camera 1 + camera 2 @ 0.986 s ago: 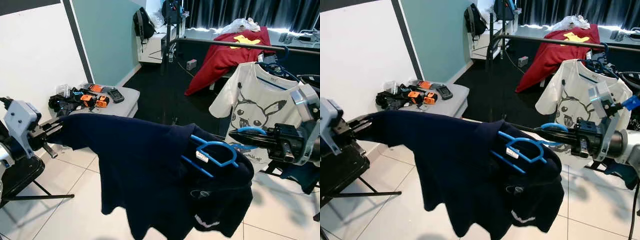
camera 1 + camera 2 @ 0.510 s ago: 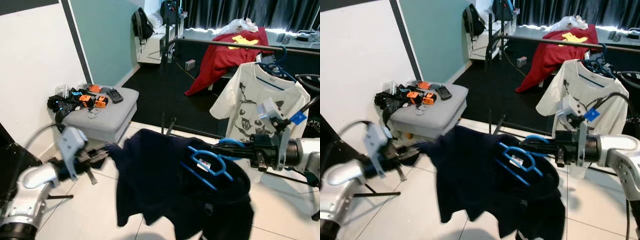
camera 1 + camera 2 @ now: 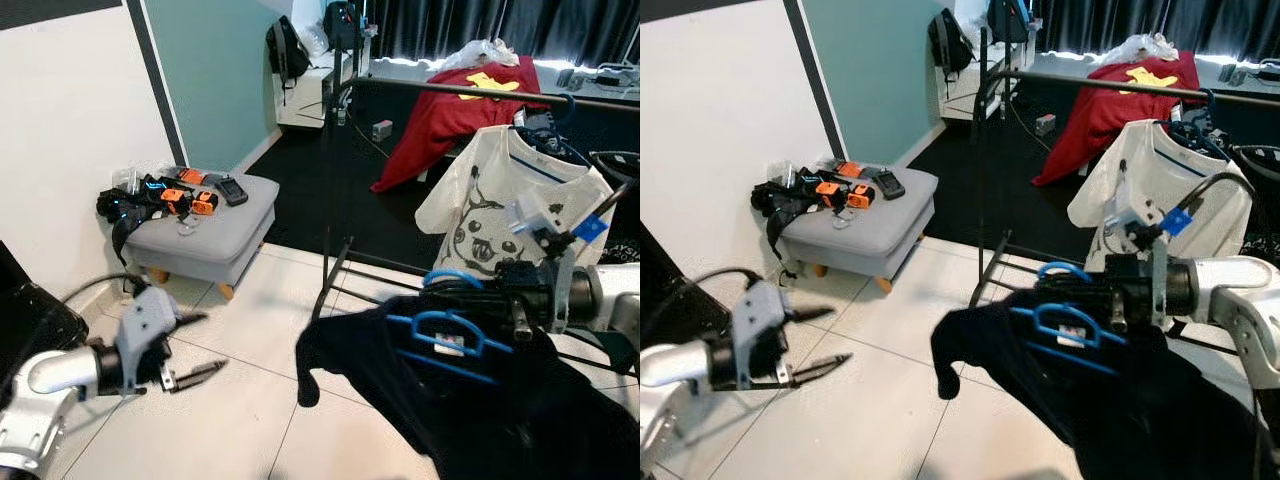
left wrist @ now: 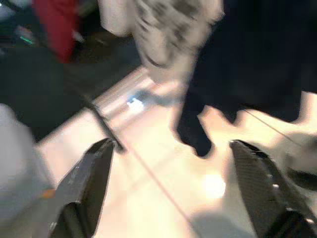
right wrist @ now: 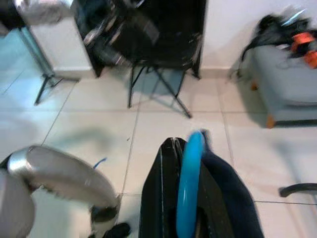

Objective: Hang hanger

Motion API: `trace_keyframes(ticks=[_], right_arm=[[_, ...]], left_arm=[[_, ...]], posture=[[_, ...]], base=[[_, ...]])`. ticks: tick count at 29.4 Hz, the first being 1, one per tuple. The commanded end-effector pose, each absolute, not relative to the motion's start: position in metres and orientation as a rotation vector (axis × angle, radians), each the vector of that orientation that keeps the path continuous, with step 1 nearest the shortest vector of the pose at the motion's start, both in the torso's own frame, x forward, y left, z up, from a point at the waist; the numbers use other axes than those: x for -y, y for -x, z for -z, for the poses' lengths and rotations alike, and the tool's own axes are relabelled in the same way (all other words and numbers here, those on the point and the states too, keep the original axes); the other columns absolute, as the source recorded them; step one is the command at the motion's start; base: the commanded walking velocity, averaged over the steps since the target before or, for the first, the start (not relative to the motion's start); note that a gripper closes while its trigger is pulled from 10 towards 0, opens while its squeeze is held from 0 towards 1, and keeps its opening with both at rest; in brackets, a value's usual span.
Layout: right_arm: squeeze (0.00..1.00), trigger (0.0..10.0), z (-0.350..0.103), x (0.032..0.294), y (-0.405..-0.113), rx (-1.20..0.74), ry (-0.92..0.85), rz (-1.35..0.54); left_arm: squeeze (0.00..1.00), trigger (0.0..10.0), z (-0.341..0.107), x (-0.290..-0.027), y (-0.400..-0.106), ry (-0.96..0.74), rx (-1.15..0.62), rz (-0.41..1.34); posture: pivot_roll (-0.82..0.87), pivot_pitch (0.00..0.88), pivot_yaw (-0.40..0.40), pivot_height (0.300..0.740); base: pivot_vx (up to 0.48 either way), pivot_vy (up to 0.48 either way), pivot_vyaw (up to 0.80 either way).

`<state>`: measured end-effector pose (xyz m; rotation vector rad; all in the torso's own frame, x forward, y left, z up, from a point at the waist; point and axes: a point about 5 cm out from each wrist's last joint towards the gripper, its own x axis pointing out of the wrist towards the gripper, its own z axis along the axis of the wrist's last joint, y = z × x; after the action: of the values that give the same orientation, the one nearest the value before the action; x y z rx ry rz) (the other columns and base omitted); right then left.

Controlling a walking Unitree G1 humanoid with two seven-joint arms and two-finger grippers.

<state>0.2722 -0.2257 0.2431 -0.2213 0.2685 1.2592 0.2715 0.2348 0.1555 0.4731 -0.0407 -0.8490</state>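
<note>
The shirt sticks out beyond the hanger at its shoulder fold (image 3: 325, 340), while the shirt's slack body (image 3: 415, 405) droops toward the floor. My left gripper will pinch the shirt by that fold next.
A blue plastic hanger (image 3: 447, 333) carries a dark navy shirt (image 3: 470, 410) that droops toward the floor. My right gripper (image 3: 447, 287) is shut on the hanger's blue hook (image 5: 190, 178), holding it in front of the rack's black rail (image 3: 470, 90). The rail runs higher and farther back. Low on the left, my left gripper (image 3: 210, 342) stands open over the tiles, well apart from the shirt. Its two black fingers (image 4: 81, 191) are spread wide with nothing between them.
A white printed T-shirt (image 3: 510, 200) hangs on the rail just behind the hanger, and a red shirt (image 3: 450, 110) is draped farther back. A grey ottoman (image 3: 200, 235) with gear on it stands at the left. A black folding stand (image 5: 148, 44) is nearby.
My left gripper let go of the navy shirt's sleeve and moved down and to the right, opening. The shirt fell to hang from the hanger, which moved right, nearer the rack.
</note>
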Motion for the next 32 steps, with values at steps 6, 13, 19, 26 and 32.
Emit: trace_keyframes(ticks=[6, 13, 19, 26, 32], right_arm=[[0.0, 0.0, -0.255, 0.21, -0.27, -0.208, 0.264, -1.346], [0.0, 0.0, -0.272, 0.198, -0.263, -0.135, 0.256, -1.443], [0.0, 0.0, -0.28, 0.193, -0.26, -0.096, 0.267, -1.484], [0.0, 0.0, -0.284, 0.19, -0.261, -0.08, 0.272, -1.501], [0.0, 0.0, -0.294, 0.178, -0.256, -0.019, 0.276, -1.549]], left_arm=[[0.0, 10.0, -0.2, -0.181, -0.268, -0.365, 0.298, 1.019], [0.0, 10.0, -0.204, -0.142, -0.264, -0.339, 0.361, 1.189], [0.0, 10.0, -0.199, -0.138, -0.262, -0.346, 0.327, 1.242], [0.0, 10.0, -0.198, -0.137, -0.259, -0.359, 0.286, 1.275], [0.0, 10.0, -0.19, -0.136, -0.264, -0.396, 0.249, 1.234]], posture=[[-0.11, 0.002, 0.013, 0.74], [-0.12, 0.0, 0.02, 0.74], [-0.12, 0.0, 0.026, 0.74], [-0.11, 0.0, 0.028, 0.74], [-0.11, 0.0, 0.03, 0.74]], base=[[0.0, 0.0, 0.0], [0.0, 0.0, 0.0], [0.0, 0.0, 0.0], [0.0, 0.0, 0.0], [0.0, 0.0, 0.0]])
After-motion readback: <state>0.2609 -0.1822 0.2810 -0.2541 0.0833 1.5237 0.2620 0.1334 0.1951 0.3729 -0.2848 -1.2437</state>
